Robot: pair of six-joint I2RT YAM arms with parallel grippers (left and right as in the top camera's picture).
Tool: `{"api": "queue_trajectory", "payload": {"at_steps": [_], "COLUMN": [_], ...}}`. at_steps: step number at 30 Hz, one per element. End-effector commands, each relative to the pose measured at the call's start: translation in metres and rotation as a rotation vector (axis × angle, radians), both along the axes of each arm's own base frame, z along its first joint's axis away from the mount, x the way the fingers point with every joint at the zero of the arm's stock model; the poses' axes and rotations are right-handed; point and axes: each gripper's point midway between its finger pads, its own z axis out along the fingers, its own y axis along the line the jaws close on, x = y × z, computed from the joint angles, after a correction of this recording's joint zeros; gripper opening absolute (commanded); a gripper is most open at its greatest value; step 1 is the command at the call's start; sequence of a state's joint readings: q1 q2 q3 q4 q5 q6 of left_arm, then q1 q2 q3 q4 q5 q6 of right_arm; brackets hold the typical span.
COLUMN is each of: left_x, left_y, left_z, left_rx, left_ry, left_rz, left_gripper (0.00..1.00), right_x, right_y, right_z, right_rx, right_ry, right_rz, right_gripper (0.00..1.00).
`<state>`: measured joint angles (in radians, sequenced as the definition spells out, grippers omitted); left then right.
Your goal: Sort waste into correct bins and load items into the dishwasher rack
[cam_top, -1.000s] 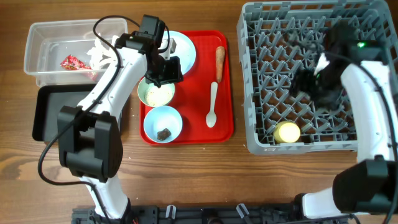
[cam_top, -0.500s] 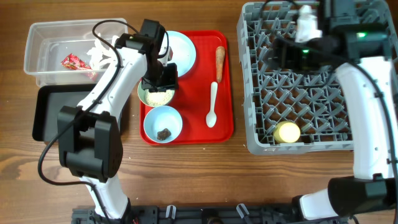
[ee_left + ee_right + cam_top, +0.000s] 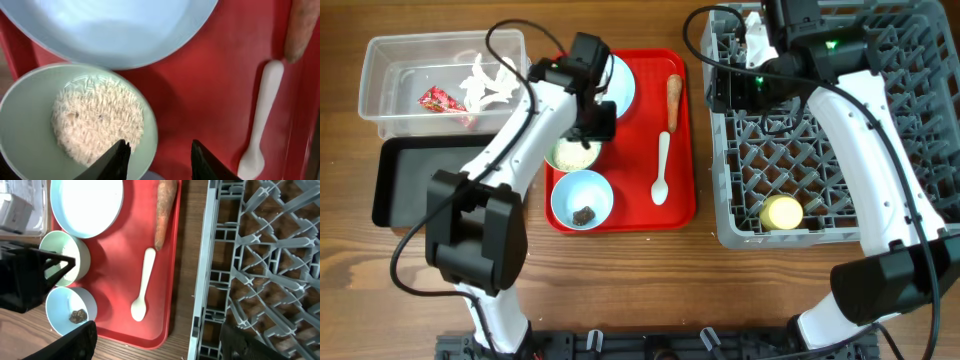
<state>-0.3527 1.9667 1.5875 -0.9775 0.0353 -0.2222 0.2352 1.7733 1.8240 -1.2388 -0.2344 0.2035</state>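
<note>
My left gripper's fingers are above the pale green bowl's rim and would miss now, so they need to lower before closing.
My left gripper (image 3: 594,122) (image 3: 160,159) is open, one finger over the rice (image 3: 97,120) in the pale green bowl (image 3: 570,155) (image 3: 30,135), the other outside its right rim. The pale blue plate (image 3: 617,80) (image 3: 110,25), carrot stick (image 3: 674,95) (image 3: 165,210), white spoon (image 3: 661,170) (image 3: 142,287) and pale blue bowl (image 3: 582,198) (image 3: 62,307) holding a brown lump (image 3: 77,315) lie on the red tray. My right gripper (image 3: 717,90) (image 3: 162,345) is open and empty above the rack's (image 3: 840,110) left edge. The yellow cup (image 3: 782,212) lies in the rack.
The clear tub (image 3: 380,60) at the far left holds a red wrapper (image 3: 437,99) and white paper (image 3: 485,82). The black tray (image 3: 405,185) lies in front of it. The red serving tray (image 3: 680,205) sits between the bins and the rack.
My right arm has swung from the middle of the rack to its upper left edge, near the red tray. My left gripper has shifted slightly right at the green bowl's rim.
</note>
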Motion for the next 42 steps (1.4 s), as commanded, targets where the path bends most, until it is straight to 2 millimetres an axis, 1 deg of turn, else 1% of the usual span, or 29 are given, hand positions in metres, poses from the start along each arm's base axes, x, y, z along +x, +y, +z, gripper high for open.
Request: {"api": "queue_trajectory", "payload": {"at_steps": [1,3,8,10,11,14,16,17,18,19,24,26,31,33,34,35,37,39,41,42], "left_x": [0.008,0.009,0.008,0.008,0.008,0.009,0.008,0.009,0.009,0.011,0.012,0.012,0.016,0.009,0.004,0.0,-0.012,-0.023,-0.03,-0.037], "left_y": [-0.005,-0.002,-0.001,-0.001,-0.001,-0.002,-0.001,-0.002,-0.002,-0.002,-0.003,-0.004,-0.009,-0.009,-0.005,-0.001,0.02,0.047,0.067,0.078], "left_z": [-0.012,-0.019,-0.046,-0.051,-0.053,-0.054,-0.055,-0.055,-0.055,-0.055,-0.052,-0.043,0.028,0.057,0.068,0.075,0.089,0.101,0.11,0.116], "left_rx": [0.061,0.087,0.109,0.114,0.115,0.114,0.115,0.115,0.114,0.111,0.105,0.103,0.061,0.024,0.009,0.0,-0.014,-0.06,-0.123,-0.188], "left_ry": [-0.026,-0.018,0.029,0.04,0.044,0.042,0.044,0.042,0.04,0.034,0.027,0.027,-0.022,-0.025,-0.019,-0.013,0.017,0.06,0.09,0.114], "left_rz": [-0.014,-0.013,-0.014,-0.014,-0.014,-0.015,-0.015,-0.015,-0.015,-0.014,-0.014,-0.014,-0.015,-0.015,-0.008,0.001,0.072,0.142,0.168,0.163], "left_gripper": [0.38,0.37,0.37,0.36,0.34,0.29,0.19,0.12,0.09,0.04,0.04,0.04,0.04,0.04,0.04,0.04,0.04,0.04,0.04,0.04], "right_x": [0.006,0.006,0.009,0.009,0.009,0.009,0.009,0.008,0.008,0.008,0.008,0.008,0.009,0.008,0.008,0.008,0.009,0.009,0.009,0.009], "right_y": [0.0,0.0,0.001,0.001,0.001,0.001,0.001,0.0,0.0,0.0,0.0,0.0,0.001,0.001,0.001,0.001,0.001,0.001,0.001,0.001], "right_z": [0.0,0.0,0.001,0.001,0.001,0.001,0.001,0.001,0.001,0.001,0.001,0.001,0.001,0.001,0.001,0.001,0.001,0.001,0.002,0.002], "right_rx": [-0.01,-0.01,-0.007,-0.007,-0.007,-0.006,-0.007,-0.007,-0.007,-0.007,-0.007,-0.007,-0.006,-0.006,-0.006,-0.006,-0.006,-0.006,-0.005,-0.005], "right_ry": [-0.011,-0.013,-0.025,-0.025,-0.025,-0.027,-0.024,-0.022,-0.02,-0.02,-0.021,-0.02,-0.024,-0.023,-0.023,-0.023,-0.025,-0.025,-0.028,-0.028], "right_rz": [-0.01,-0.009,-0.009,-0.009,-0.009,-0.009,-0.009,-0.01,-0.01,-0.011,-0.011,-0.01,-0.01,-0.01,-0.011,-0.011,-0.011,-0.011,-0.011,-0.011], "right_gripper": [0.8,0.8,0.81,0.81,0.81,0.81,0.81,0.81,0.81,0.81,0.81,0.81,0.81,0.81,0.81,0.81,0.81,0.82,0.82,0.82]}}
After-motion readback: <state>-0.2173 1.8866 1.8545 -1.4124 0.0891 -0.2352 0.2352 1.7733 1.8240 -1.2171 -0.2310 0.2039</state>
